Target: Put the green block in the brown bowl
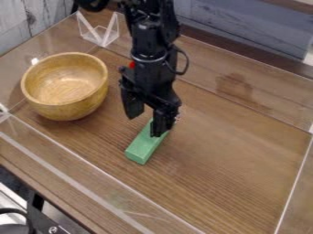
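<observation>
My gripper grabs one end [159,127] of the green block next, which leaves the block's long body free to drop into the brown bowl [65,85].
A long green block [145,146] lies flat on the wooden table, pointing from lower left to upper right. My black gripper [145,114] hangs straight down over its upper end. Its jaws stand open, one finger left of the block's far end and the other finger [163,119] over that end. Nothing is held between them. The brown bowl [65,85] is a round wooden bowl standing empty at the left, a short way from the gripper.
Low clear plastic walls [73,183] fence the table along the front and left edges. A clear plastic piece [102,33] stands at the back behind the bowl. A grey surface lies beyond the table's far edge.
</observation>
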Robot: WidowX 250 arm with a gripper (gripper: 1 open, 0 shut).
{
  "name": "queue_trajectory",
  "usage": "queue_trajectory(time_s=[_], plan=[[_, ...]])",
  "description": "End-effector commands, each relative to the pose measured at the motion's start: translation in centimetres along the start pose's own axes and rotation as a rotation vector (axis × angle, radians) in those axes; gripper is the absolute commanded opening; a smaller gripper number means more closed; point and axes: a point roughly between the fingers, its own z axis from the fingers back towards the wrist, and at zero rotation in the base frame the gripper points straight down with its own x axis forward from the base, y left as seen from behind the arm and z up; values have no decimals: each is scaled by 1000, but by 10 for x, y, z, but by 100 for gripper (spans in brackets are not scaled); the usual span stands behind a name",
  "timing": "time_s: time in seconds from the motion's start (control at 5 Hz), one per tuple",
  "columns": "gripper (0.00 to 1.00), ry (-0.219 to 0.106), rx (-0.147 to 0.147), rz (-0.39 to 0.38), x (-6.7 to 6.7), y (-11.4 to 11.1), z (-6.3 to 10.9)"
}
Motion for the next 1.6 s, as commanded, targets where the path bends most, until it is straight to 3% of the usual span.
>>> queue_trajectory(time_s=[0.0, 0.4, 0.8, 1.0, 1.4], plan=[[100, -29, 10, 0, 4, 6, 0], [100, -32, 12, 40, 5, -1, -12], [100, -39, 20, 143, 22, -19, -19], [0, -45, 17, 147, 22, -23, -19], [0, -68, 2, 183, 19, -27, 0]])
